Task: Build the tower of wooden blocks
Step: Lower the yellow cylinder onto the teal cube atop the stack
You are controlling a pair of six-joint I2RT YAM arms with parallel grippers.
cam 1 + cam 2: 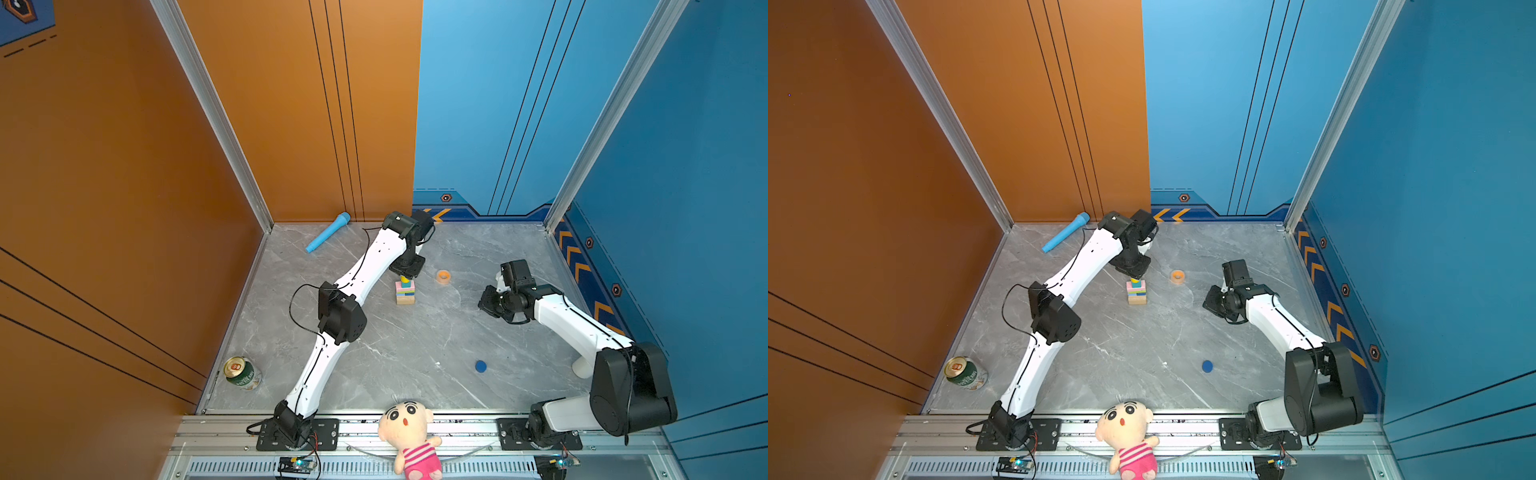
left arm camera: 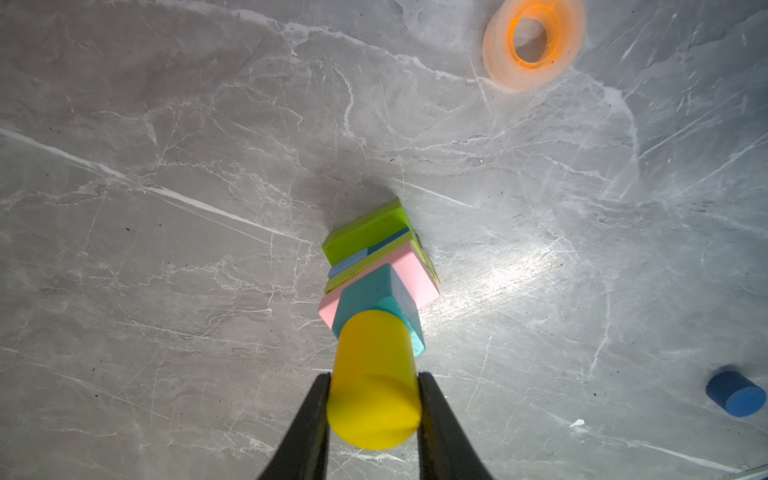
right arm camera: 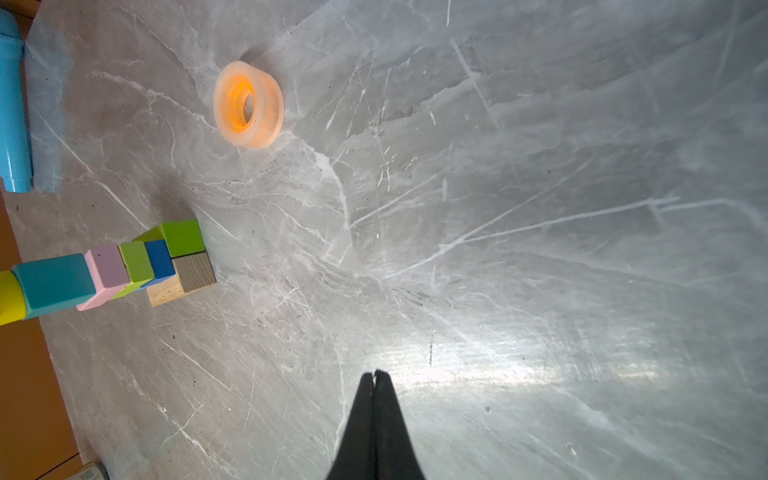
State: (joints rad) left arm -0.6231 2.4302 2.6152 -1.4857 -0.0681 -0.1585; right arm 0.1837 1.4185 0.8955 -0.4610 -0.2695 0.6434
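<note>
The yellow cylinder [image 2: 374, 386] has its base upright over the teal cube's flat top and would remain standing, so it is now time for my left gripper to open.
The wood block tower [image 1: 405, 293] [image 1: 1137, 294] stands mid-table. In the right wrist view it shows a tan brick [image 3: 183, 280] and a lime green brick [image 3: 180, 237] at the base, then a dark blue cube [image 3: 160, 257], a second lime brick, a pink brick [image 3: 108, 268] and a teal cube [image 3: 54, 282]. My left gripper [image 2: 375, 375] is shut on a yellow cylinder [image 2: 374, 386], upright against the teal cube's top [image 2: 374, 291]. A dark blue cylinder [image 1: 481, 366] [image 2: 735, 394] lies alone at the front right. My right gripper [image 3: 376, 374] is shut and empty, right of the tower above bare table.
An orange tape ring [image 1: 443, 276] [image 3: 248, 104] lies just right of the tower. A light-blue toy microphone [image 1: 328, 232] rests at the back left, and a green can [image 1: 243, 373] at the front left. A plush doll [image 1: 409, 432] sits on the front rail.
</note>
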